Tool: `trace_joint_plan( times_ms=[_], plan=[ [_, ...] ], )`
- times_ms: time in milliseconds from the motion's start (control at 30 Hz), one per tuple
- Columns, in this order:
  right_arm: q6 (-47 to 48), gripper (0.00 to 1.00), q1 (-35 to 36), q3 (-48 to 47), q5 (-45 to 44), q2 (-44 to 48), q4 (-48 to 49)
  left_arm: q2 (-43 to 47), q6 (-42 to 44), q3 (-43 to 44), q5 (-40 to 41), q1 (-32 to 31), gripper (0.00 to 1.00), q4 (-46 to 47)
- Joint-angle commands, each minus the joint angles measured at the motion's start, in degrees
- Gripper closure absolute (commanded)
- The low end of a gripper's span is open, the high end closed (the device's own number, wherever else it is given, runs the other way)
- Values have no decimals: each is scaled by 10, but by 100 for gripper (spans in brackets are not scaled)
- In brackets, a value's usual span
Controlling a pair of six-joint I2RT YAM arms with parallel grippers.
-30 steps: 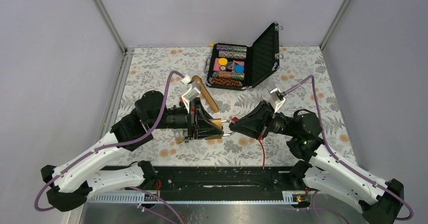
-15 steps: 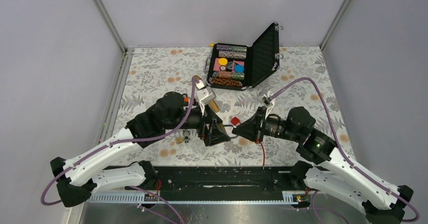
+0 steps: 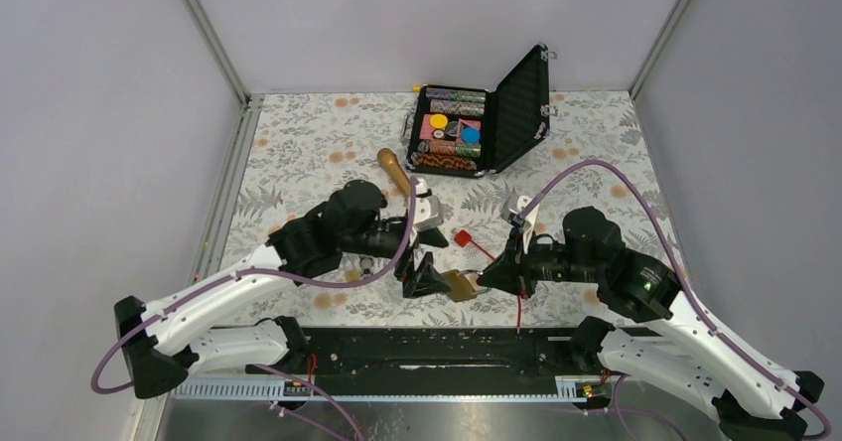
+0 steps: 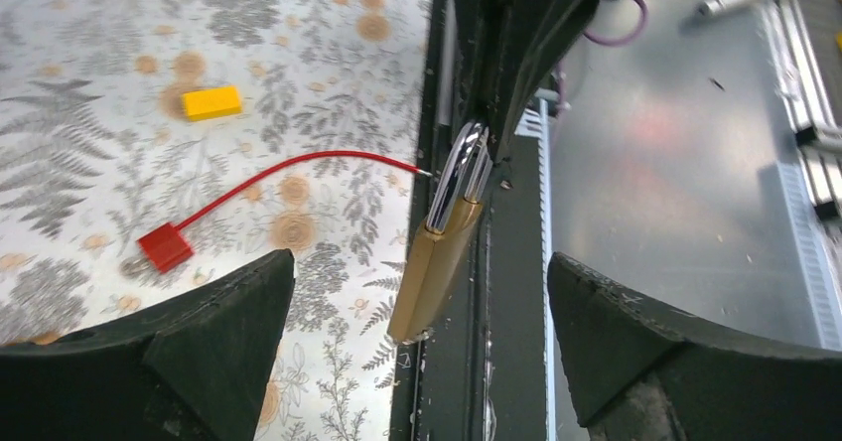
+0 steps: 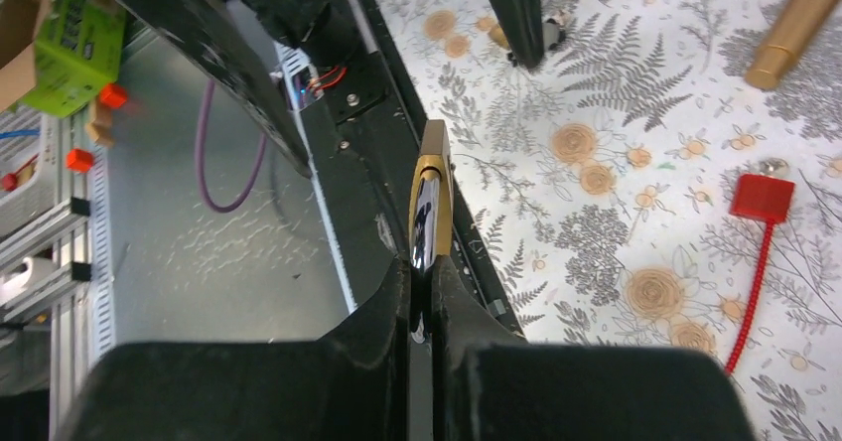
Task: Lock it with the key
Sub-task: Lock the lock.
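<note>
The padlock's shackle is held by the right gripper, so the left gripper should next grab the padlock's brass body [image 3: 460,285] [image 4: 433,276] across its sides.
A brass padlock [image 3: 460,285] with a silver shackle [image 5: 425,230] hangs just above the table's near edge. My right gripper [image 3: 487,280] is shut on the shackle, its fingers [image 5: 392,307] pinching it edge-on. Its brass body [image 4: 435,262] points toward my left gripper [image 3: 435,262], which is open with its fingers [image 4: 228,312] apart on either side and not touching it. The key's red tag [image 3: 463,236] and red cord [image 4: 288,168] lie on the floral mat behind the padlock. A small metal piece [image 5: 770,167] beside the tag looks like the key.
An open black case [image 3: 516,103] of poker chips stands at the back. A gold cylinder [image 3: 394,171] lies left of it. A small yellow block [image 4: 211,101] rests on the mat. The black base rail [image 3: 427,347] runs along the near edge.
My left gripper let go of the padlock body and opened wide. The right gripper kept the shackle and carried the padlock down toward the near edge. The red tag stayed put.
</note>
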State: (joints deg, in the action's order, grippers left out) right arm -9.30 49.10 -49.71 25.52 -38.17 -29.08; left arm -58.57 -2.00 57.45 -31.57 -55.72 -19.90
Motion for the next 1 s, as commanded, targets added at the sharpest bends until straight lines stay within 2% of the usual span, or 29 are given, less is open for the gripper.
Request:
trace_joint_plan(
  times_ms=[0, 67, 200, 300, 433, 533, 700, 767, 900, 967],
  plan=[
    [14, 100, 2, -56, 77, -10, 59, -34, 64, 5, -122, 0, 7, 29],
    [11, 100, 3, -60, 96, -22, 70, -44, 70, 8, -137, 0, 12, 31],
    [6, 100, 2, -66, 127, -41, 89, -54, 95, 7, -178, 0, 31, 8],
    [13, 100, 3, -79, 141, -51, 85, -50, 100, -6, -201, -1, 36, 13],
    [28, 100, 2, -102, 166, -63, 76, -55, 107, -3, -218, 0, 48, 4],
    [37, 100, 3, -115, 179, -80, 65, -68, 109, 7, -226, -1, 63, -6],
    [26, 100, 3, -121, 180, -90, 80, -77, 97, 16, -216, -1, 100, -12],
    [13, 97, 3, -118, 160, -87, 94, -68, 76, 14, -180, 0, 100, 9],
    [-23, 28, 3, -78, 89, -60, 161, -28, -36, -8, -51, 0, 100, 105],
    [-35, 12, 3, -48, 40, -31, 195, -3, -74, -21, 1, -1, 100, 138]
  ],
)
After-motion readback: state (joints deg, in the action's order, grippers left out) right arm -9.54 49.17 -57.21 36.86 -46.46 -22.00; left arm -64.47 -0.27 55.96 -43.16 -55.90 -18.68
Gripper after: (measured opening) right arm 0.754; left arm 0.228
